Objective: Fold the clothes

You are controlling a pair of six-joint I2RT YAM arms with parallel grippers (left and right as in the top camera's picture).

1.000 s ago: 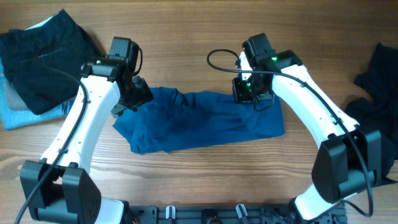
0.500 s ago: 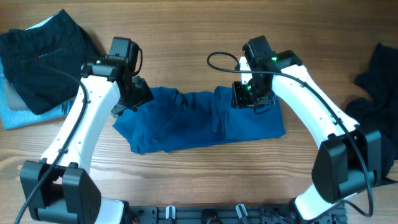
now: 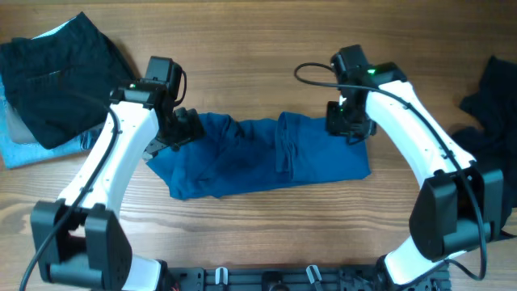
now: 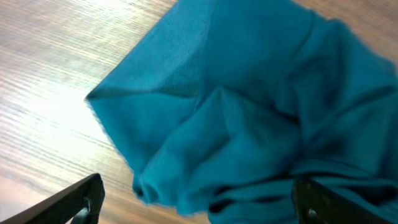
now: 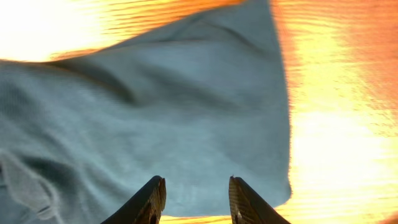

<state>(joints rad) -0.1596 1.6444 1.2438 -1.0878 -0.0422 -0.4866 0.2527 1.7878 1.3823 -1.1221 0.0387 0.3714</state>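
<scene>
I will next use my left gripper to grab the deep-blue garment (image 3: 266,158) by the bunched cloth at its outer end (image 3: 186,185) and carry that end across for the fold.
The clothes' deep-blue garment (image 3: 266,158) lies crumpled across the middle of the wooden table, with a narrow fold (image 3: 287,144) standing up near its centre. My left gripper (image 3: 182,129) hovers at its upper left end. In the left wrist view the gripper (image 4: 199,208) is open wide, and bunched blue cloth (image 4: 249,118) lies loose between the two fingers (image 4: 81,199). My right gripper (image 3: 349,126) is over the garment's upper right corner. In the right wrist view the gripper (image 5: 198,193) is open above flat cloth (image 5: 155,118), holding nothing.
A black garment (image 3: 52,73) lies on a light blue one (image 3: 24,152) at the table's far left. Another black garment (image 3: 491,101) is heaped at the right edge. Bare wood (image 3: 242,48) lies behind the blue garment.
The right gripper opened, let go of the cloth fold near the middle and moved right to the garment's corner. The left gripper opened wider and shifted slightly.
</scene>
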